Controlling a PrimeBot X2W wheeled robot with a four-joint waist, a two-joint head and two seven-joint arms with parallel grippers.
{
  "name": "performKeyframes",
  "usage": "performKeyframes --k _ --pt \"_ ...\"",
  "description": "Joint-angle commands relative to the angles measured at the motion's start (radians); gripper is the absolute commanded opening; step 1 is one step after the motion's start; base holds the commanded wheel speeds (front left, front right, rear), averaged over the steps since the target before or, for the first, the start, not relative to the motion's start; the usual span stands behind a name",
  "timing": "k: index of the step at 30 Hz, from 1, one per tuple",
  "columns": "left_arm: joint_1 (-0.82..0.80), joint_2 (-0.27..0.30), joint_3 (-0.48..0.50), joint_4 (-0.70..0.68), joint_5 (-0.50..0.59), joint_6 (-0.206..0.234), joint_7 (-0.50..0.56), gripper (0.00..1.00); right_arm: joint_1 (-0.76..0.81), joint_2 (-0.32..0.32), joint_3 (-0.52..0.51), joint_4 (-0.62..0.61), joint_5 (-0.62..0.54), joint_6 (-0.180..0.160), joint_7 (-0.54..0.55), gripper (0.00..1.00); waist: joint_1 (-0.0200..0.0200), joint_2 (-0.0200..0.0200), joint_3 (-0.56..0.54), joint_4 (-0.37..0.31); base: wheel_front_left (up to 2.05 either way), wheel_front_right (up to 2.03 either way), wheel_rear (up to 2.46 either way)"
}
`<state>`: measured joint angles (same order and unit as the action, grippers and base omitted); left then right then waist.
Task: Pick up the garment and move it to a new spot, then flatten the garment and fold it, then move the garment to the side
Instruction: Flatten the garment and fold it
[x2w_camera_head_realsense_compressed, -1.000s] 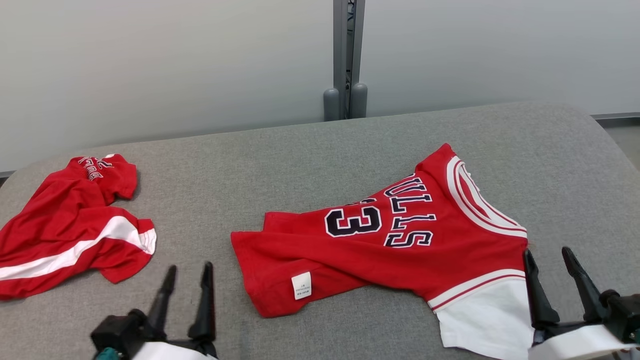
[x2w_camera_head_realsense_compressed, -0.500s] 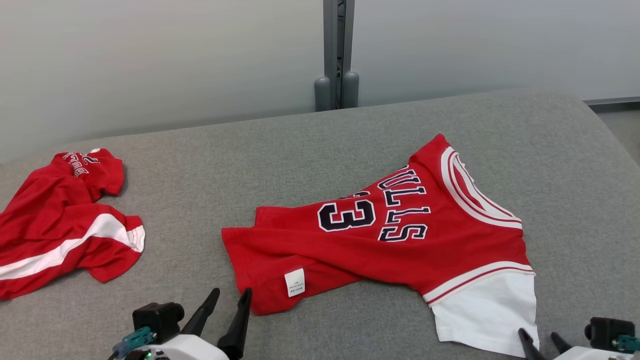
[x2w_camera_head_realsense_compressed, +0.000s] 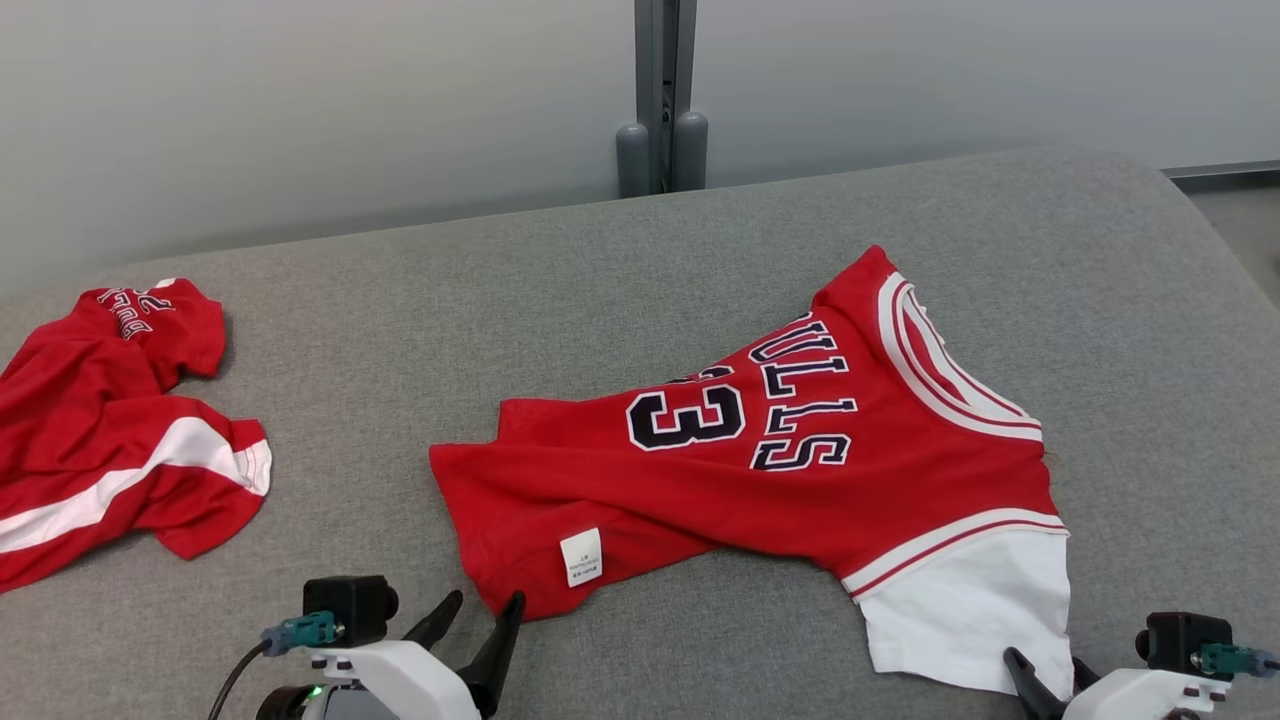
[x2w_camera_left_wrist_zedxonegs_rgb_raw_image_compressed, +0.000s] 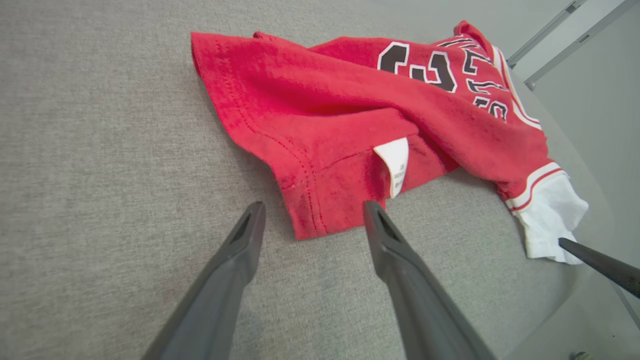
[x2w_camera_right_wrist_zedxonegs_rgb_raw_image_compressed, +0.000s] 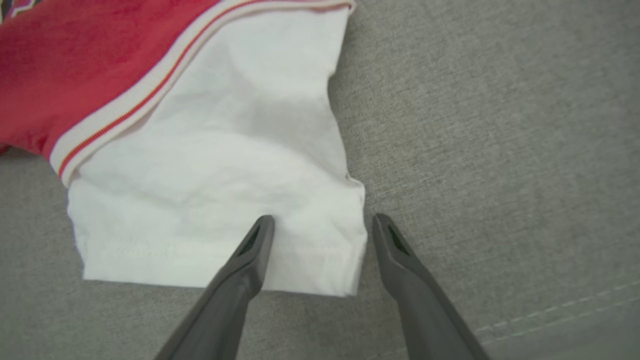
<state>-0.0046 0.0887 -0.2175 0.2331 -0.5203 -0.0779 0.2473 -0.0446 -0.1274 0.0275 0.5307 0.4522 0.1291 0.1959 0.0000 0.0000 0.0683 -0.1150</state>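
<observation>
The white sleeve's loose edge puckers, while the wide cloth behind it lies flat. My right gripper should next grip the sleeve there by its hem corner.
The garment is a red jersey with dark lettering, the number 33 and a white sleeve, lying crumpled on the grey fabric surface. My left gripper is open at the jersey's near-left hem corner. In the left wrist view that red corner lies between the two fingers, next to a white label. My right gripper is open at the white sleeve's near edge. In the right wrist view its fingers straddle the sleeve's corner. Neither gripper holds anything.
A second red garment with a white stripe lies bunched at the far left. A grey post stands behind the surface against a pale wall. The surface rounds off at the right edge.
The camera has tilted, shifting the whole picture up. My left gripper has moved right to the hem corner. The right gripper has dropped low to the white sleeve's edge. Both stayed open.
</observation>
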Motion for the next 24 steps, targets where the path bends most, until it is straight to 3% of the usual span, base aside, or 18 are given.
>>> performKeyframes --k 1,11,12,13,14,16,17,24 --pt "-0.022 0.006 0.001 0.007 -0.003 0.0 0.003 1.0 -0.01 0.013 0.018 0.011 0.011 0.003 0.018 1.0 0.0 0.0 0.004 -0.002 0.0 0.0 0.0" --pt "-0.087 0.003 -0.008 0.086 -0.018 -0.011 -0.012 1.0 -0.024 0.009 0.078 -0.014 0.044 0.005 0.012 1.0 0.0 0.0 0.017 -0.012 0.0 0.0 0.0" --pt "-0.091 0.003 -0.009 0.089 -0.019 -0.013 -0.013 1.0 -0.026 0.007 0.081 -0.015 0.046 0.005 0.006 0.91 0.0 0.0 0.017 -0.012 0.0 0.0 0.0" --pt "-0.094 0.003 -0.011 0.093 -0.02 -0.014 -0.016 0.94 -0.029 0.006 0.085 -0.016 0.047 0.005 0.002 0.6 0.0 0.0 0.018 -0.012 0.0 0.0 0.0" --pt "-0.096 0.002 -0.013 0.097 -0.02 -0.015 -0.018 0.65 -0.029 0.004 0.089 -0.016 0.049 0.005 -0.004 0.37 0.0 0.0 0.018 -0.013 0.0 0.0 0.0" --pt "-0.102 0.002 -0.015 0.102 -0.022 -0.018 -0.024 0.26 -0.029 -0.002 0.098 -0.021 0.051 0.005 -0.017 0.05 0.0 0.0 0.019 -0.013 0.0 0.0 0.0" --pt "-0.104 0.002 -0.016 0.104 -0.022 -0.017 -0.027 0.0 -0.029 -0.005 0.102 -0.021 0.053 0.004 -0.02 0.0 0.0 0.0 0.019 -0.013 0.0 0.0 0.0" --pt "-0.098 0.006 -0.012 0.089 -0.027 -0.014 -0.05 0.0 -0.036 -0.035 0.146 -0.04 0.082 0.002 -0.06 0.0 0.0 0.0 0.009 -0.012 0.0 0.0 0.0"
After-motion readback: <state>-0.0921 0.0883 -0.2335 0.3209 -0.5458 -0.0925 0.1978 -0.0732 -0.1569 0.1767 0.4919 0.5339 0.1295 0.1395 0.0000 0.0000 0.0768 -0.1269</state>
